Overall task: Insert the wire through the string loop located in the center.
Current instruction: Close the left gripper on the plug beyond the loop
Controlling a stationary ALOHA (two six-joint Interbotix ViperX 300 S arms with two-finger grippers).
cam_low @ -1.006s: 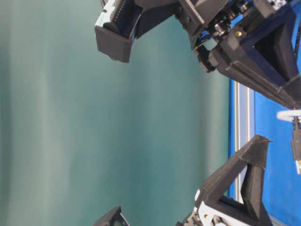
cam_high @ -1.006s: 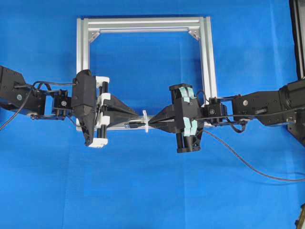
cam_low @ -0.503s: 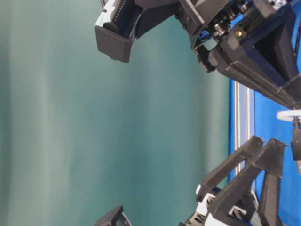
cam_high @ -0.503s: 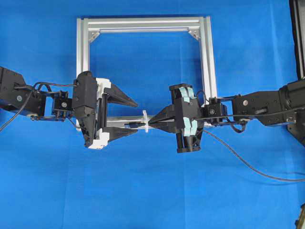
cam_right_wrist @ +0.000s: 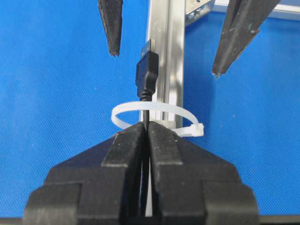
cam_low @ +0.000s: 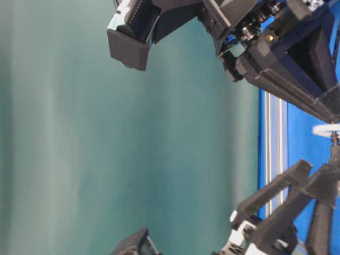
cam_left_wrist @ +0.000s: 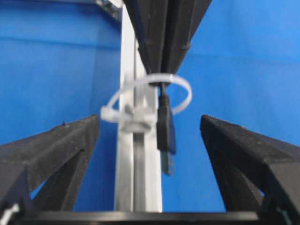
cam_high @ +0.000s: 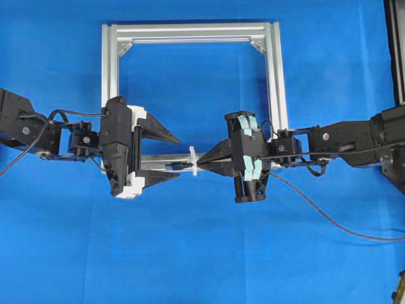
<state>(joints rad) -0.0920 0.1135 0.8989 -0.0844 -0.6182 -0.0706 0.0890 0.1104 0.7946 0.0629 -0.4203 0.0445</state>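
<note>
The plug is the only part that sticks out on this side of the white string loop (cam_high: pixel 193 161), so my left gripper should next grab the wire by its plug (cam_high: pixel 178 166) to insert it.
The white string loop (cam_high: pixel 193 161) stands upright on the front rail of the silver frame (cam_high: pixel 190 30). My right gripper (cam_high: pixel 199 163) is shut on the dark wire (cam_high: pixel 329 218) just right of the loop. In the right wrist view the wire (cam_right_wrist: pixel 147 115) leaves the closed gripper (cam_right_wrist: pixel 146 126), passes through the loop (cam_right_wrist: pixel 126 110) and ends in the plug (cam_right_wrist: pixel 147 72) beyond it. My left gripper (cam_high: pixel 180 157) is open, a finger on each side of the plug (cam_left_wrist: pixel 165 126), touching nothing. The loop (cam_left_wrist: pixel 180 89) circles the wire behind the plug.
The square aluminium frame lies on blue cloth, with corner brackets (cam_high: pixel 257 44) at its far corners. The wire trails right across the cloth to the table edge. A dark upright post (cam_high: pixel 395 50) stands at the right. The table-level view shows mostly a teal backdrop (cam_low: pixel 106 133).
My left gripper was shut above the plug; it has opened and come down around the plug. The right gripper and the wire have stayed put.
</note>
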